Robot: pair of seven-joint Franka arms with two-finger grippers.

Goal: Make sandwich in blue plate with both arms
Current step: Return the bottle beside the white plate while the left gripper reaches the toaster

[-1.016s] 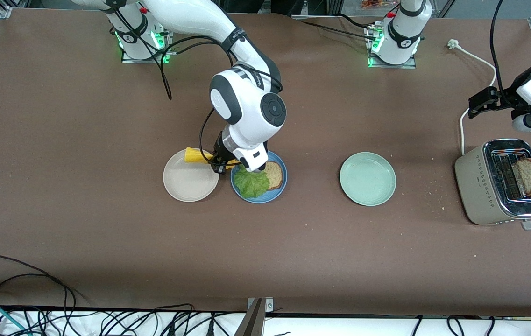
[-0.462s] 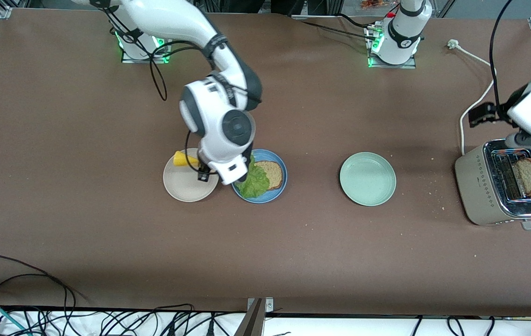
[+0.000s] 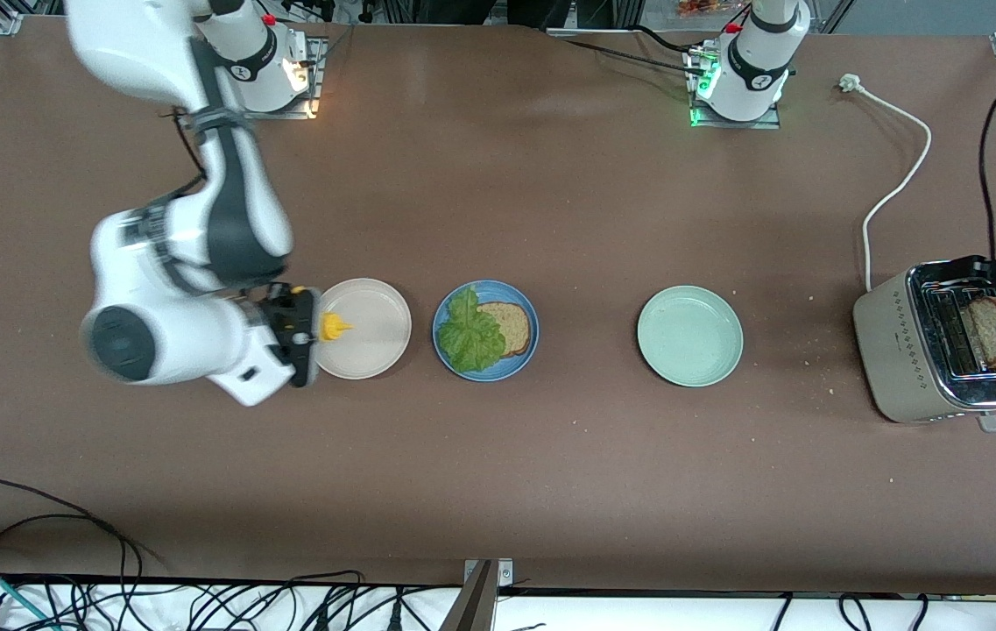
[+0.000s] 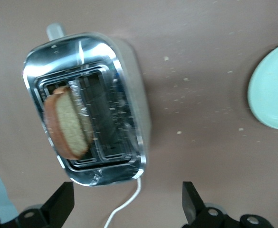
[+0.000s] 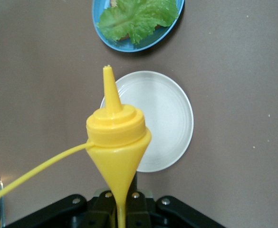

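Note:
The lettuce [image 3: 470,333] on the blue plate needs the bread slice from the toaster on top, so my left gripper should next grab that slice by its exposed crust edge.
The blue plate [image 3: 526,358] holds one brown bread slice [image 3: 511,326] with a ruffled lettuce leaf [image 3: 469,335] lying partly over it; plate [image 5: 163,34] and lettuce [image 5: 136,19] also show in the right wrist view. My right gripper [image 3: 300,329] is shut on a yellow squeeze bottle [image 5: 116,137], whose nozzle [image 3: 335,328] hangs over the edge of the beige plate [image 3: 375,346]. My left gripper [image 4: 128,199] is open above the toaster [image 4: 124,95], nothing between its fingers [image 4: 190,202]. A second bread slice [image 4: 65,126] stands in a toaster slot.
A pale green plate [image 3: 689,336] lies between the blue plate and the toaster [image 3: 909,359], toward the left arm's end. The toaster's white cable [image 3: 900,175] runs toward the arm bases. Crumbs dot the table around the toaster.
My right arm has swung away from the blue plate toward its own end of the table, carrying the yellow bottle. My left gripper has come down closer over the toaster.

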